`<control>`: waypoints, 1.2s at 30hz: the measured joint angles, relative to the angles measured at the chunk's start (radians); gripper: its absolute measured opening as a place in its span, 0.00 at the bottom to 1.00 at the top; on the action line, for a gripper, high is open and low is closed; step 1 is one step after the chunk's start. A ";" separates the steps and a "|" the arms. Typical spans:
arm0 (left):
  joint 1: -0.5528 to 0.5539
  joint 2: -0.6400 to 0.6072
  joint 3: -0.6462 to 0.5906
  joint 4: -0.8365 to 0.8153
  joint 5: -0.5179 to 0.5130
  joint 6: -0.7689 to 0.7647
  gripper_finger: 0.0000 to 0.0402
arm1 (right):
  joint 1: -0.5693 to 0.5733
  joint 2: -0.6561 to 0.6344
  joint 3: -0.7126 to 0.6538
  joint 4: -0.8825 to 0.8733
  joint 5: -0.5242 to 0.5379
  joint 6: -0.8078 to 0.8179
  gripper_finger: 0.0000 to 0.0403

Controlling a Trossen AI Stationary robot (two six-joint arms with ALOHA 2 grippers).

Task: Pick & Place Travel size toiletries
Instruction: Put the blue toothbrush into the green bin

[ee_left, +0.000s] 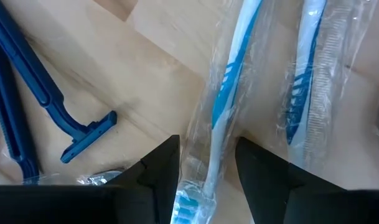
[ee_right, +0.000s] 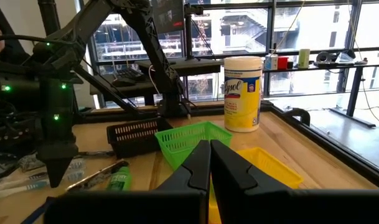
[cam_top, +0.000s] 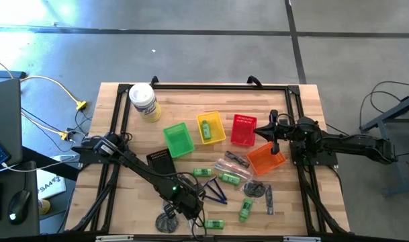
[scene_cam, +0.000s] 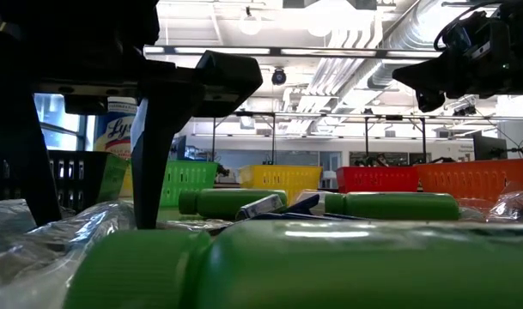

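Observation:
The left gripper's two fingers reach down beside the toothbrush's white neck [ee_left: 215,148], one meeting a shadow on the wood. They would hold the toothbrush if closed now, so the left gripper needs to close.
My left gripper [ee_left: 208,180] points down near the table's front edge [cam_top: 189,203]. Its fingers stand open on either side of a blue-and-white toothbrush in a clear wrapper [ee_left: 225,106] that lies flat on the wood. A second wrapped toothbrush [ee_left: 304,81] lies beside it, and dark blue razors [ee_left: 83,134] lie on its other side. Green mini bottles [cam_top: 203,173] [cam_top: 246,210] [cam_top: 214,223] are scattered about. My right gripper [ee_right: 210,163] is shut and level, above the table's right side near the orange basket [cam_top: 265,158]. My left gripper comes from above, one finger [ee_left: 158,171] on each side of the wrapped toothbrush near its bristle end [ee_left: 198,186], across its length. The toothbrush lies on the table. Whether the fingers touch the wrapper I cannot tell.
Green [cam_top: 178,138], yellow [cam_top: 211,128], red [cam_top: 244,130] and black [cam_top: 160,161] baskets stand mid-table; a green bottle lies in the yellow one. A white canister [cam_top: 144,102] stands at the far left. More wrapped items [cam_top: 232,161] and dark pieces [cam_top: 254,189] lie at the front right.

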 joint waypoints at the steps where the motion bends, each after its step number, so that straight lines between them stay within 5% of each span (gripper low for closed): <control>1: 0.000 0.000 0.000 0.000 0.000 0.000 0.38 | 0.000 0.000 0.000 0.000 0.000 0.000 0.01; 7: 0.000 0.001 0.000 0.000 0.004 0.012 0.32 | 0.000 0.000 0.000 0.000 0.000 0.000 0.01; 15: 0.000 0.002 0.000 0.008 -0.015 0.030 0.03 | 0.000 0.000 0.000 0.000 0.000 -0.001 0.01; 23: -0.002 -0.093 -0.002 -0.018 -0.103 0.025 0.04 | 0.000 0.000 0.000 -0.001 0.000 -0.001 0.01; 36: 0.012 -0.491 -0.001 -0.165 -0.151 -0.069 0.01 | 0.000 0.000 0.000 0.007 0.000 -0.002 0.01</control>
